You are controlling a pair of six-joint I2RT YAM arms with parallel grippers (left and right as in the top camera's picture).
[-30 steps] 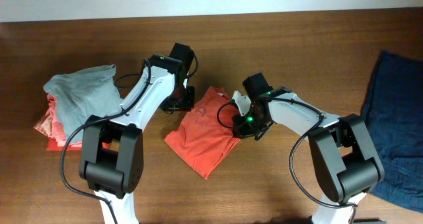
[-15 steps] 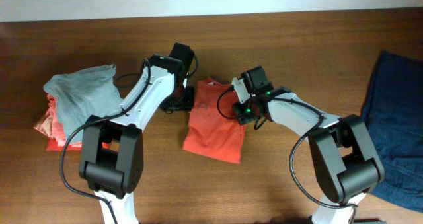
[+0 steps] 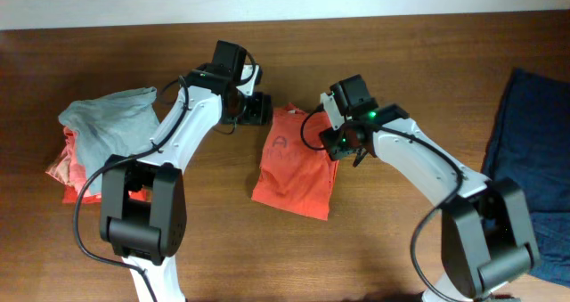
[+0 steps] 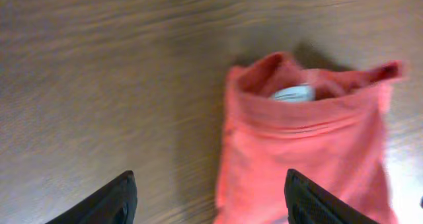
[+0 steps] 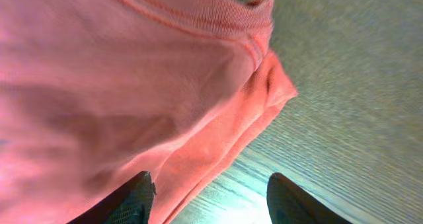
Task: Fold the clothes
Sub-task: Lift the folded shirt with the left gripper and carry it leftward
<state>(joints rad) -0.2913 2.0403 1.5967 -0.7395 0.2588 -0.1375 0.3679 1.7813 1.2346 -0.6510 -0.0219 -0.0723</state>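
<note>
My left gripper is to grab the folded coral-red T-shirt's collar end next. The T-shirt's body is then free to lay on the pile.
A coral-red T-shirt with dark lettering lies folded into a narrow rectangle at the table's middle. My left gripper is open above its top left corner; its wrist view shows the collar end with a white label ahead of the right fingertip. My right gripper is open over the shirt's upper right edge. One right fingertip is over the cloth, the other over bare wood. A pale grey-blue shirt lies on coral ones at the left. A navy one lies at the right.
The wooden table runs to a pale wall at the back. The pile at the left and the navy cloth at the right edge flank the arms' workspace.
The coral shirt went from a skewed diamond to a straight narrow rectangle. Both grippers have let go of its top corners and lifted slightly away.
</note>
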